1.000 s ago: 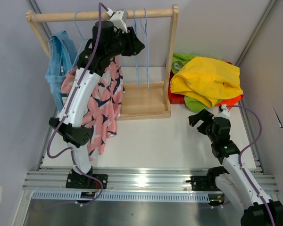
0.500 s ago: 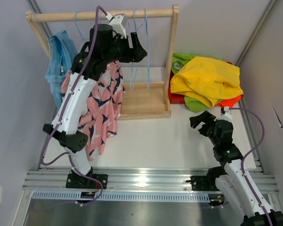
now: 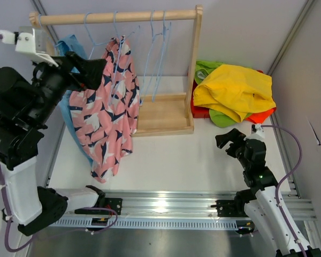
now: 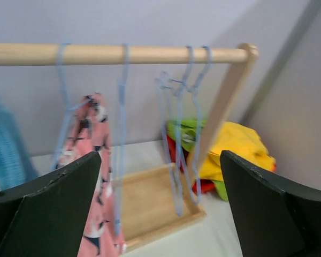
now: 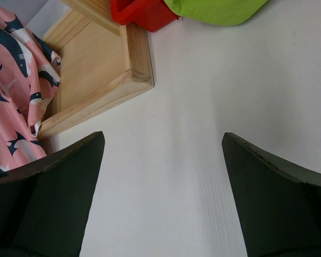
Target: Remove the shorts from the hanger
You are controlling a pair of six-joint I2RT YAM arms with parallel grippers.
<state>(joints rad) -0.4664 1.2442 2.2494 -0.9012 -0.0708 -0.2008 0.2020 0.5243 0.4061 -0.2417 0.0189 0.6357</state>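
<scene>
I should grab the pink shorts' light-blue hanger with my left gripper by its bare near arm below the hook. Then the shorts and the hook stay free for removal and rehanging.
Pink shorts with a dark navy print hang from a light-blue hanger on the wooden rail. Light blue shorts hang behind them at the rail's left end. My left gripper is raised at the left, just left of the pink shorts, open and holding nothing. In the left wrist view the pink shorts sit beside the left finger, apart from it. Yellow shorts lie piled on lime green and orange ones at the right. My right gripper hovers open over bare table.
Several empty blue hangers dangle from the rail's right half above the rack's wooden base. The rack's right post stands between the hangers and the pile. Grey walls close in on both sides.
My left arm has pulled back from the rail, up and to the left, and its gripper has opened. The pink shorts now hang in full view. The right arm barely moved.
</scene>
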